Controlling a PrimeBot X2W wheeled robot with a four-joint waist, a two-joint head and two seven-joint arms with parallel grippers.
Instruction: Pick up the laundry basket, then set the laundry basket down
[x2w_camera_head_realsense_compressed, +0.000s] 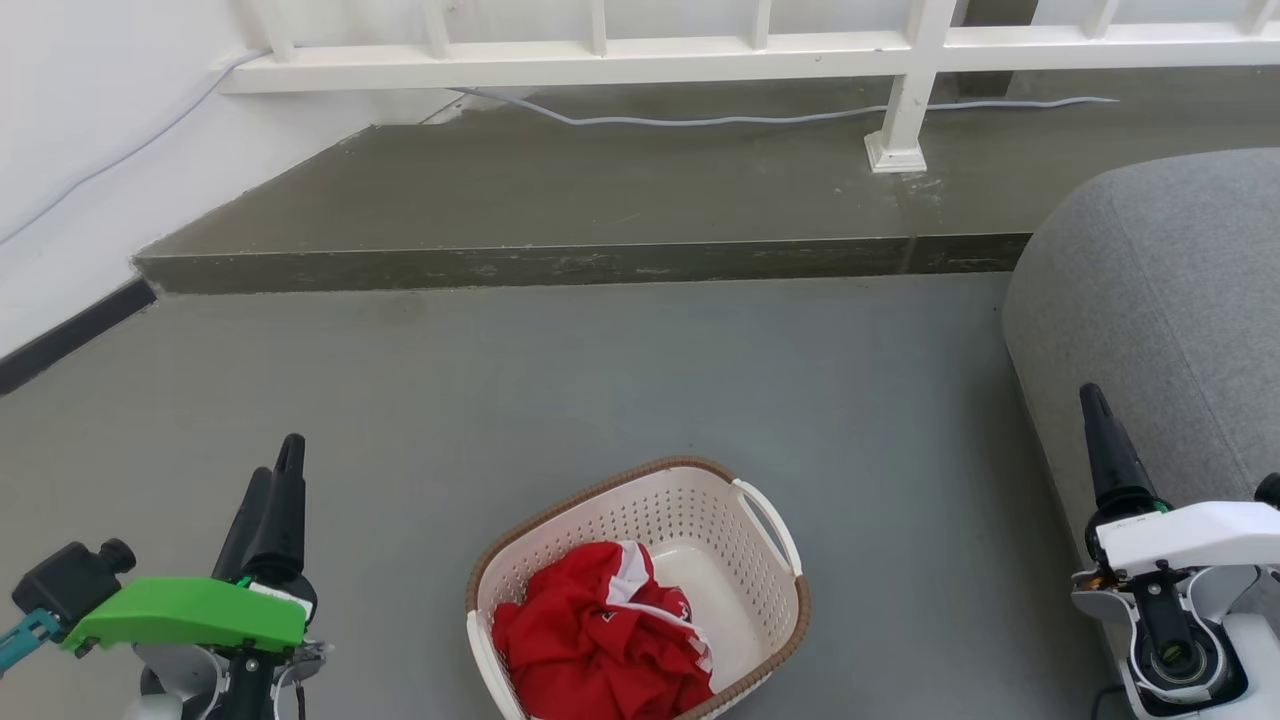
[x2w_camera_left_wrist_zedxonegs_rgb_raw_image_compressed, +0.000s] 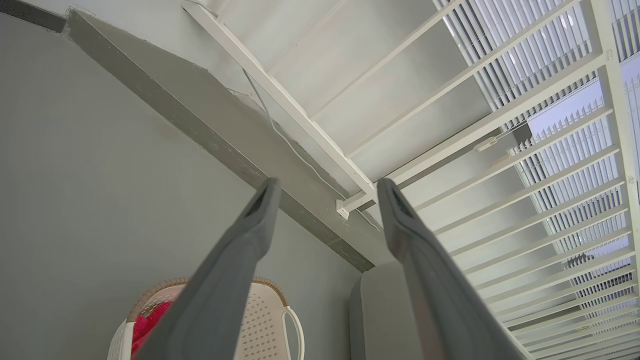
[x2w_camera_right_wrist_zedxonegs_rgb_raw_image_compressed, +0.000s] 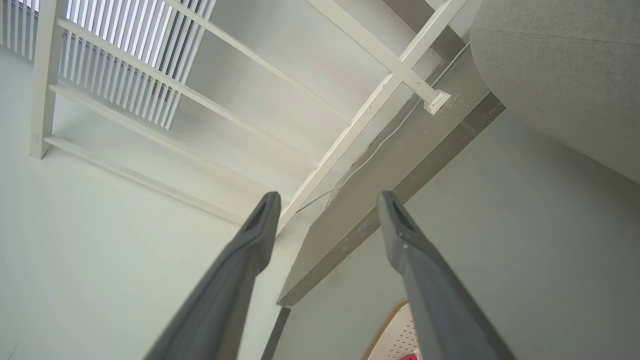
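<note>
The left gripper grabs the laundry basket (x2w_camera_head_realsense_compressed: 690, 520) by its slim white side handle (x2w_camera_head_realsense_compressed: 489, 667) next, since the basket's perforated body is far wider than my fingers.
The laundry basket (x2w_camera_head_realsense_compressed: 690, 520) is cream plastic with perforated walls, a brown woven-look rim and white side handles. It stands on the grey floor at the bottom middle of the head view, with red and white clothing (x2w_camera_head_realsense_compressed: 600, 640) inside. My left gripper (x2w_camera_head_realsense_compressed: 280, 470) hovers to the basket's left, open and empty. My right gripper (x2w_camera_head_realsense_compressed: 1095, 405) is at the far right beside the grey couch, away from the basket. The left wrist view has the open left gripper (x2w_camera_left_wrist_zedxonegs_rgb_raw_image_compressed: 327, 192) pointing past the basket (x2w_camera_left_wrist_zedxonegs_rgb_raw_image_compressed: 265, 320) at the step and railing. In the right wrist view the open right gripper (x2w_camera_right_wrist_zedxonegs_rgb_raw_image_compressed: 327, 202) points at the wall, with a corner of the basket (x2w_camera_right_wrist_zedxonegs_rgb_raw_image_compressed: 395, 335) at the bottom.
A grey couch (x2w_camera_head_realsense_compressed: 1170, 300) bulges in at the right. A raised concrete step (x2w_camera_head_realsense_compressed: 580, 265) crosses the floor behind the basket, carrying a white railing (x2w_camera_head_realsense_compressed: 900, 90) and a loose cable (x2w_camera_head_realsense_compressed: 760, 120). A white wall (x2w_camera_head_realsense_compressed: 90, 150) closes off the left.
</note>
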